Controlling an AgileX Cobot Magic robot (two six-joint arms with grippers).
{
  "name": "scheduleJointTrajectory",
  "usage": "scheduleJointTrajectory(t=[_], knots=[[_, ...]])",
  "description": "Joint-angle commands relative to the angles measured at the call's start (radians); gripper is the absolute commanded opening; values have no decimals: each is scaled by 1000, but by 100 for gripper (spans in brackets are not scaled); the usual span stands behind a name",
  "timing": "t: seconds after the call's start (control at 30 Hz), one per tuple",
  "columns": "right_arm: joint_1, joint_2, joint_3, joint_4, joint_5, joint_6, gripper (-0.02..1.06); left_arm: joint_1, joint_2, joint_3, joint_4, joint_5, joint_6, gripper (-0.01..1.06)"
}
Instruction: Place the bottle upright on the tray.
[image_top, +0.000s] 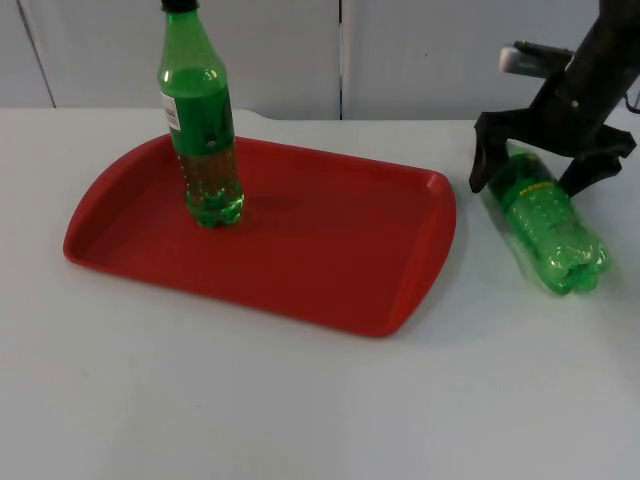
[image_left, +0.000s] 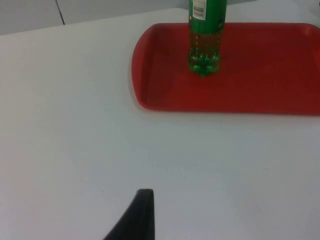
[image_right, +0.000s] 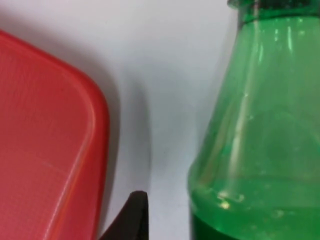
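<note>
My right gripper will next grab the second green bottle by its labeled body (image_top: 530, 190), and then stand it upright on the red tray.
A green bottle (image_top: 555, 235) lies on its side on the white table, just right of the red tray (image_top: 330, 270). Its neck points toward the back and its base toward the front right. My right gripper (image_top: 531, 172) is open and straddles the bottle's upper part, one finger (image_top: 484, 160) on the tray side and the other on the far side. In the right wrist view the bottle's shoulder (image_right: 260, 125) sits close beside the tray's rounded corner (image_right: 50, 150). My left gripper (image_left: 142, 215) waits above bare table, short of the tray's end (image_left: 142, 75).
A second green bottle (image_top: 203, 130) with a black cap stands upright on the tray's back left part (image_left: 205, 40). The grey partition wall closes the table at the back. Bare table lies in front of the tray.
</note>
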Motion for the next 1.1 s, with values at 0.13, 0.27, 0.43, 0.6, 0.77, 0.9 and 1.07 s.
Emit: scheduleJointTrajectory(t=[0.13, 0.27, 0.43, 0.6, 0.77, 0.9, 1.07], knots=[[19, 13, -5, 18, -20, -9, 94, -1, -5, 4, -7, -2, 1, 105], [19, 13, -5, 25, -20, -1, 90, -1, -5, 4, -7, -2, 1, 105], [19, 13, -5, 23, -13, 1, 67, -1, -5, 4, -7, -2, 1, 105], [17, 11, -5, 22, -7, 1, 20, -1, -5, 4, -7, -2, 1, 105], [17, -9, -5, 19, -5, 1, 0, -1, -5, 4, -7, -2, 1, 105], [17, -50, -5, 19, -5, 1, 0, -1, -5, 4, -7, -2, 1, 105], [19, -158, -5, -20, -9, -1, 0, -1, -5, 4, -7, -2, 1, 105]])
